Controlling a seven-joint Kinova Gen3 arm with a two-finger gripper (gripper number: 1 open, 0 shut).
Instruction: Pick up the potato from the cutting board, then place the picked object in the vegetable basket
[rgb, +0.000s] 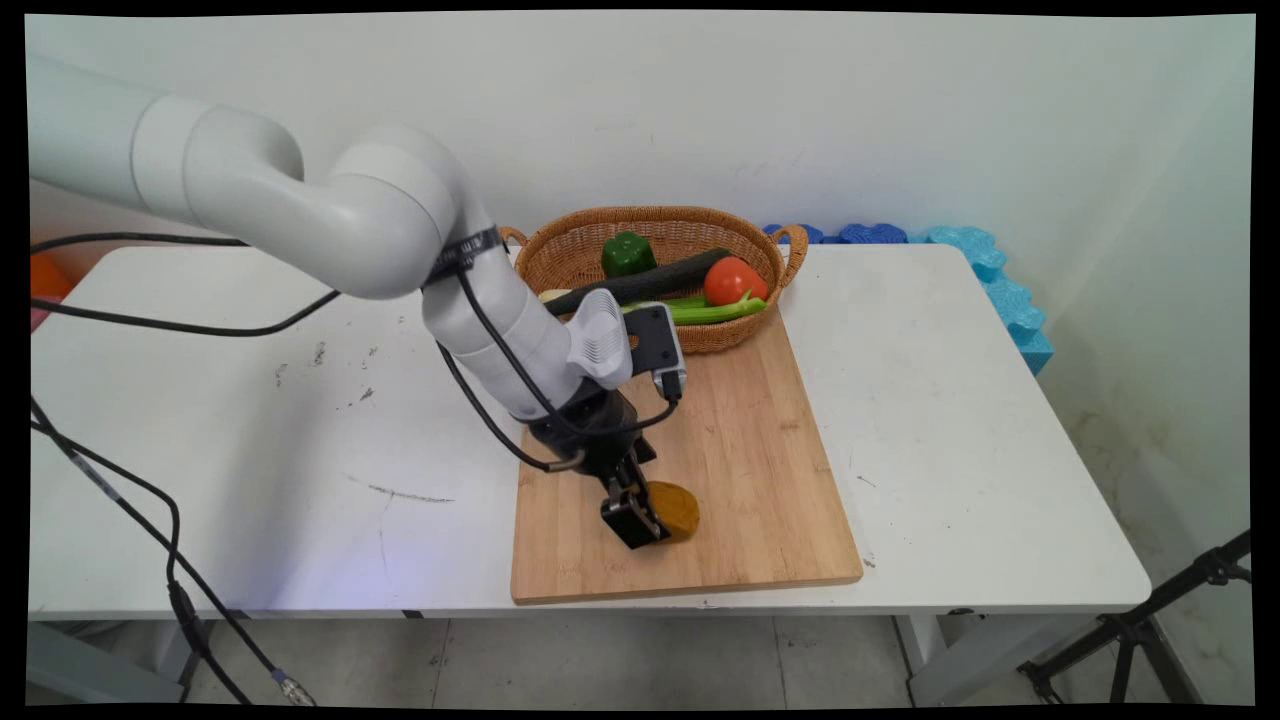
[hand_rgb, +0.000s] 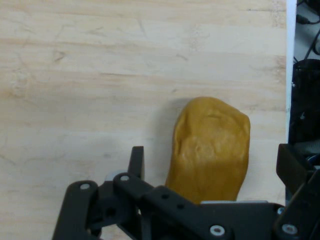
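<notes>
I should next lift the potato (rgb: 680, 507) by its long sides into the wicker basket.
A yellow-brown potato (rgb: 680, 507) lies on the wooden cutting board (rgb: 750, 450), near its front edge. My gripper (rgb: 655, 518) is lowered over it and open, with one finger on each side of it. In the hand view the potato (hand_rgb: 212, 150) sits between the left finger (hand_rgb: 137, 159) and the right finger (hand_rgb: 292, 167). A small gap shows on both sides, and its lower end is hidden behind the linkage. The board (hand_rgb: 100, 75) fills most of that view.
A wicker basket (rgb: 560, 250) stands at the board's far end, holding a green pepper (rgb: 627, 253), a long dark vegetable (rgb: 640, 282), a tomato (rgb: 735, 280) and green stalks (rgb: 715, 311). Blue foam pieces (rgb: 1000, 290) line the table's back right. A black tripod (rgb: 1150, 620) stands at lower right.
</notes>
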